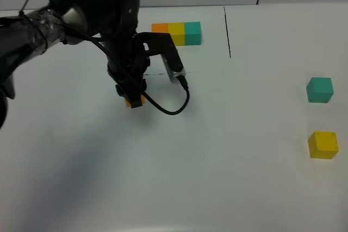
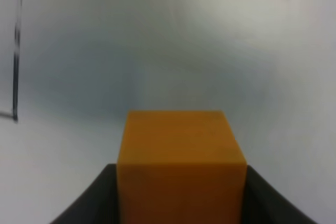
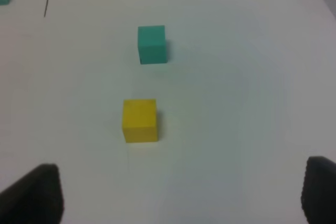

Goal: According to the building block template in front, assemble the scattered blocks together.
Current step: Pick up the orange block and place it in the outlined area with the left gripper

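Observation:
The orange cube [image 1: 134, 101] is still above the table, so it's too early to let go. My left gripper needs to keep holding it and move about 6 cm to the right and about 4 cm down first, until the cube is on the tabletop in front of the template [image 1: 176, 32].
The building block template [image 1: 176, 32], a joined orange-yellow-teal row, lies at the far middle of the table, with thin black lines drawn near it. My left gripper [image 1: 133, 95] hangs in front of it, shut on the orange cube [image 1: 134, 101]. The left wrist view shows that orange cube [image 2: 181, 166] filling the space between the dark fingers [image 2: 89, 203]. At the right side, the teal cube [image 1: 319, 89] and the yellow cube [image 1: 323, 144] sit apart on the table. The right wrist view shows the teal cube [image 3: 152, 44] and yellow cube [image 3: 139, 120] ahead of my open right gripper [image 3: 181, 192].
The white table [image 1: 228, 177] carries a drawn black line [image 1: 227, 31] to the right of the template. A black cable [image 1: 173, 108] loops down beside the left wrist. The right arm is out of the exterior high view.

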{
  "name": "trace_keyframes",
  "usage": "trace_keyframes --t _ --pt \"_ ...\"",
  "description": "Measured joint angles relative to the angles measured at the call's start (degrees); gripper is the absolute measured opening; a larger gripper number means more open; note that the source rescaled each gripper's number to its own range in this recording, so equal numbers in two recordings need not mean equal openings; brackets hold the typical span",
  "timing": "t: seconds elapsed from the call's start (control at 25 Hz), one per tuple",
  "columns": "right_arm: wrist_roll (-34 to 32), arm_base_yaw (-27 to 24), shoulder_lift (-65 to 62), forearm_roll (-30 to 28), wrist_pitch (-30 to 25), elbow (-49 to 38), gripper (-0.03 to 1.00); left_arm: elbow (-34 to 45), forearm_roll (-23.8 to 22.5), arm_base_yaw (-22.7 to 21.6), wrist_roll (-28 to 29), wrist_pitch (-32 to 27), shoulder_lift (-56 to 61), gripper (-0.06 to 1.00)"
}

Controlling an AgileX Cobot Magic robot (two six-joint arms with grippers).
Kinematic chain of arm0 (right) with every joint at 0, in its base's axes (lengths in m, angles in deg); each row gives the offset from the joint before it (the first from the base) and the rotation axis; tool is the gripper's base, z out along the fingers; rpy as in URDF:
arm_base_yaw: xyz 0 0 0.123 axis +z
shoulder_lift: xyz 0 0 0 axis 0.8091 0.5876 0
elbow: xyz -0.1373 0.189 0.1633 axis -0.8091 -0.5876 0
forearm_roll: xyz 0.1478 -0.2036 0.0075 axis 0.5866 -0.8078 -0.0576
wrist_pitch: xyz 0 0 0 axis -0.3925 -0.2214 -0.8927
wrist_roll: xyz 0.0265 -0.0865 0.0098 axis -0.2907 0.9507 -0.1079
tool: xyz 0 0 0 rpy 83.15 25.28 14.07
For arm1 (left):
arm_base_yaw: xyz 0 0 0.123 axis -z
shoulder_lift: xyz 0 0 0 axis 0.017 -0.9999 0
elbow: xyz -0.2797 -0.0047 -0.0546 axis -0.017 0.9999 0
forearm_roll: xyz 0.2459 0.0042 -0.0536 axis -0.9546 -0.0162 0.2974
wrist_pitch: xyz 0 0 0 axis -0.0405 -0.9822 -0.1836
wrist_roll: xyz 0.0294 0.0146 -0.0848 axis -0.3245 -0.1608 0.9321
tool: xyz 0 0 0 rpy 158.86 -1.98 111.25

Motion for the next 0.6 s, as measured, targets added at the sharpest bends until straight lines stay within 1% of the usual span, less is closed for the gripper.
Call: trace_keyframes --t 0.12,0.28,0.4,0.6 --pt "0.0 0.0 0.0 0.0 0.0 0.0 0.85 -4.3 -0.1 2.8 -2.0 -1.3 -3.3 0.0" --pt "0.0 0.0 0.0 0.0 0.0 0.0 0.84 -6.4 -1.4 5.7 -3.4 -1.3 -6.1 0.0" --pt "0.0 0.0 0.0 0.0 0.0 0.0 0.84 -6.8 -2.2 6.5 -4.2 -1.3 -7.1 0.0" --pt "0.0 0.0 0.0 0.0 0.0 0.0 0.84 -6.8 -2.8 6.5 -4.1 -0.7 -7.9 0.0"
